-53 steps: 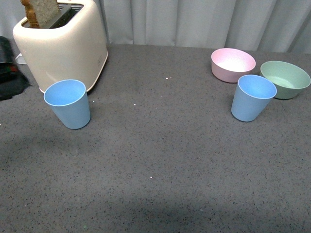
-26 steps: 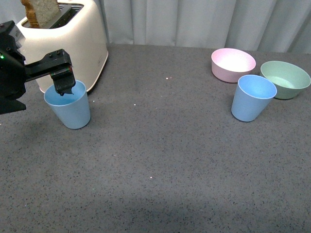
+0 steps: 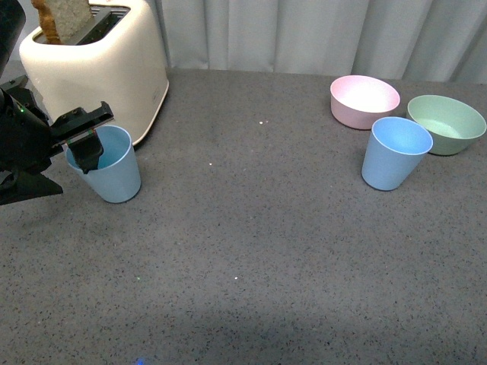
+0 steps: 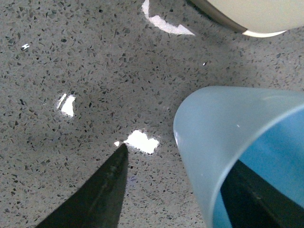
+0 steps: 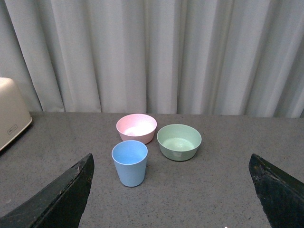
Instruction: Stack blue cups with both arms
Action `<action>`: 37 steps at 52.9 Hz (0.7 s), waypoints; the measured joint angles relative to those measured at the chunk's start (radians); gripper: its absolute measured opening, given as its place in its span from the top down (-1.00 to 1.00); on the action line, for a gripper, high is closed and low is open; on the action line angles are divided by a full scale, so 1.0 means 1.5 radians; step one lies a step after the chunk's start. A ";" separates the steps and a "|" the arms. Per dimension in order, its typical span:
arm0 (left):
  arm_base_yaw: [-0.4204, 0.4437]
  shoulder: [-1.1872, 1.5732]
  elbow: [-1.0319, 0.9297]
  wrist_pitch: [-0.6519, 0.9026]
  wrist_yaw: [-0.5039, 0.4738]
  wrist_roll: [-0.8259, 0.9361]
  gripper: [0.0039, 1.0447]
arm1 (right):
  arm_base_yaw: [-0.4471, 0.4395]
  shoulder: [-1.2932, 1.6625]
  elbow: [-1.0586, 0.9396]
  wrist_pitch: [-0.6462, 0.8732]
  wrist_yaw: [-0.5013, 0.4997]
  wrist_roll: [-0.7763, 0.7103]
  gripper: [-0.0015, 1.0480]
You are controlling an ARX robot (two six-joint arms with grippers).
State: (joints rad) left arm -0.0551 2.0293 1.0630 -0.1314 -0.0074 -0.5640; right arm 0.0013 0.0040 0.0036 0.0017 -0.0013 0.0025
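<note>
My left gripper should grab the light-blue cup beside the toaster (image 3: 114,68) next, by its rim (image 3: 74,161), to stack the blue cups.
One blue cup (image 3: 118,179) stands upright at the left, just in front of the toaster. My left gripper (image 3: 82,150) is open and straddles that cup's left rim, one finger inside the cup and one outside. In the left wrist view the cup's wall (image 4: 209,137) stands between the two dark fingers (image 4: 95,194). The second blue cup (image 3: 394,152) stands upright at the right, next to the bowls. My right gripper (image 5: 171,164) is open and empty, back from this cup (image 5: 129,162), and does not show in the front view.
A cream toaster (image 3: 99,68) with a slice of bread (image 3: 65,17) stands at the back left, close behind the left cup. A pink bowl (image 3: 364,101) and a green bowl (image 3: 447,124) sit behind the right cup. A grey curtain hangs behind the table.
My left arm has come in from the left, reached the left cup and lowered, so one finger now sits inside the rim. The cups and bowls have not moved.
</note>
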 joint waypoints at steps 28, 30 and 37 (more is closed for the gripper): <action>-0.078 -0.009 0.070 -0.065 0.010 -0.012 0.94 | 0.000 0.000 0.000 0.000 0.000 0.000 -0.81; -0.093 -0.005 0.085 -0.073 0.007 -0.012 0.94 | 0.000 0.000 0.000 0.000 0.000 0.000 -0.81; -0.144 0.027 0.147 -0.103 -0.007 -0.014 0.94 | 0.000 0.000 0.000 0.000 0.000 0.000 -0.81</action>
State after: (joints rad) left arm -0.2707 2.0693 1.2839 -0.2855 -0.0177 -0.5846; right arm 0.0013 0.0040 0.0036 0.0017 -0.0013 0.0025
